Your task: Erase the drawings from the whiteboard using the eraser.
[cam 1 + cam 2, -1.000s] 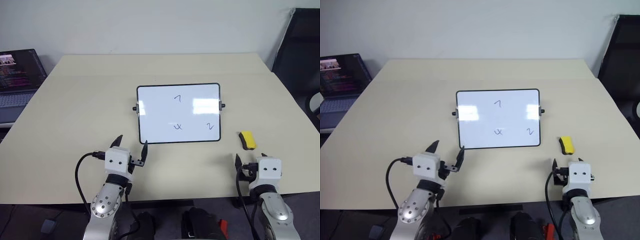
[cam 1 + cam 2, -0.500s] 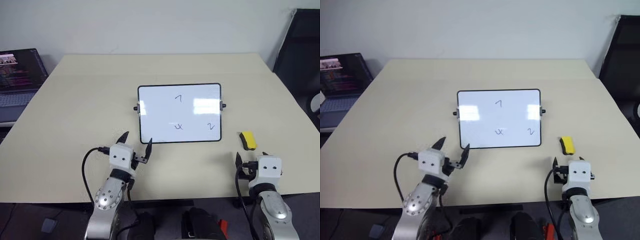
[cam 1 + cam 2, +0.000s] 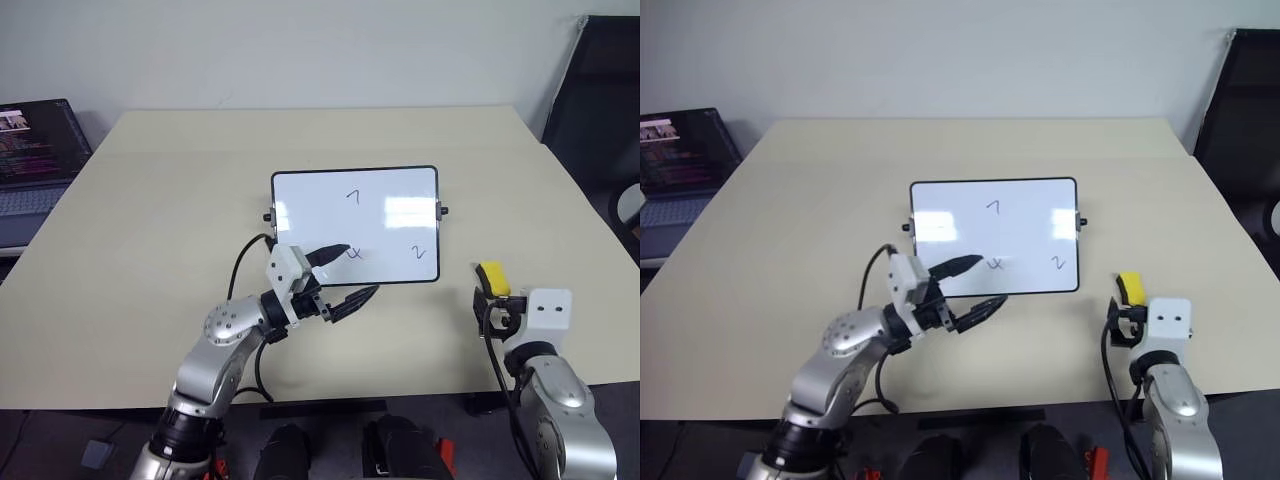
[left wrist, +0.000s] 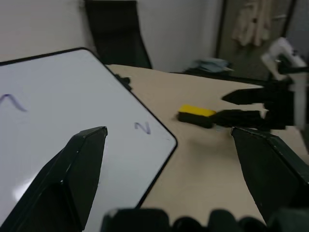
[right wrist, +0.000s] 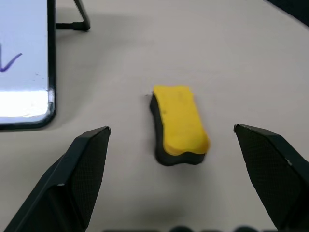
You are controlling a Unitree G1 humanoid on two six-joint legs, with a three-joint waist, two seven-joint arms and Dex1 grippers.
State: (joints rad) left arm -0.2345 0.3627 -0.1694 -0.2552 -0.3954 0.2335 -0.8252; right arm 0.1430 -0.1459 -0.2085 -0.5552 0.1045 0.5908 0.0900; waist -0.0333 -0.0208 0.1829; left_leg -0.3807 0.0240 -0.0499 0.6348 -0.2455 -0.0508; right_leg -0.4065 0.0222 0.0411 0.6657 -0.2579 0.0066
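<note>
My fingers stop short of the eraser, so it is too early to close on the yellow eraser [image 3: 493, 277]. My right gripper should move about 4 cm outward, toward the eraser, and about 1 cm down first, then close.
The whiteboard [image 3: 385, 228] stands tilted on the middle of the table, with a black frame. The drawings on it are a "7 [image 3: 352, 196]", a "4 [image 3: 356, 255]" and a "2 [image 3: 419, 252]". The yellow eraser [image 3: 493, 277] with its dark base lies on the table to the board's right. My left gripper [image 3: 350, 275] is open at the board's near edge, pointing right, with one fingertip [image 3: 338, 251] over the board beside the "4". My right gripper [image 5: 172, 128] is open just short of the eraser [image 5: 178, 118], which lies ahead between the fingers without touching them.
A beige table [image 3: 150, 200] carries everything. An open laptop [image 3: 35, 150] sits off the table's left side. A black chair [image 3: 600, 90] stands at the back right. The board's stand leg [image 5: 72, 19] and side knobs stick out a little.
My left arm has swung to the right and risen, turning its gripper from pointing ahead to pointing right along the board's near edge. My right gripper has edged forward towards the eraser.
</note>
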